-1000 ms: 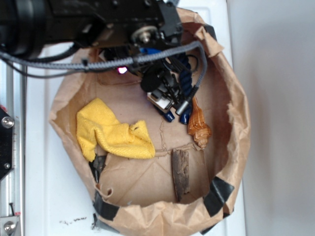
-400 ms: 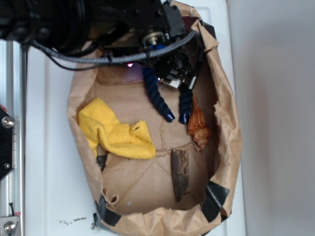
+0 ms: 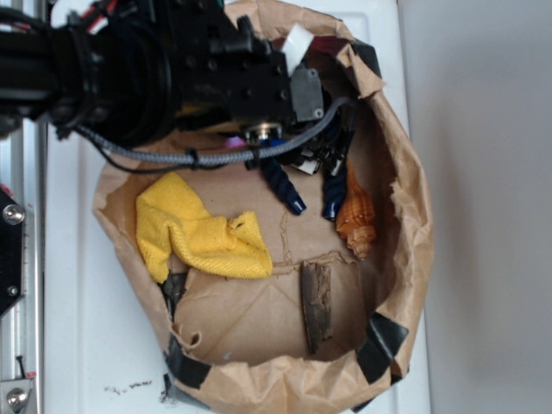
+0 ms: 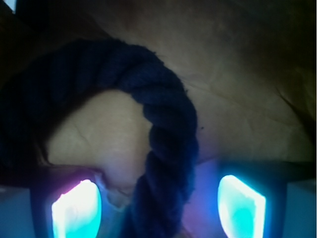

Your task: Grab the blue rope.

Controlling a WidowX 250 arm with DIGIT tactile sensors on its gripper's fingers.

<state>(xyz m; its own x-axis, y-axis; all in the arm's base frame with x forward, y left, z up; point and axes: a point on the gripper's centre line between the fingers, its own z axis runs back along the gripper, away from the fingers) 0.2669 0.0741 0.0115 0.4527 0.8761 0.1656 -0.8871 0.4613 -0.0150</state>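
Observation:
My gripper should close on the rope now. My lit fingers are on both sides of the navy twisted rope [image 4: 161, 203] in the wrist view, so they would hold the rope if I closed now.
The blue rope [image 3: 281, 184] lies bent inside the paper bag, its two glossy capped ends pointing toward the bag's middle; the arm hides its bend. In the wrist view the navy twisted rope [image 4: 168, 129] curves in an arch and runs down between the pads. My gripper [image 3: 312, 158] sits over the rope's upper part near the bag's far wall. My gripper [image 4: 158, 208] is open: the lit pads [image 4: 77, 208] stand either side of the rope with a gap on each side.
The crumpled brown paper bag [image 3: 416, 259] walls in everything. Inside lie a yellow cloth [image 3: 198, 233] at the left, an orange seashell [image 3: 355, 220] just right of the rope, and a wood piece [image 3: 316, 304] nearer the front. The grey braided cable [image 3: 198, 157] hangs across.
The arm has shifted slightly near the far wall and lowered over the rope's bend, hiding more of it. The bag's left wall has spread out; the shell shifted slightly.

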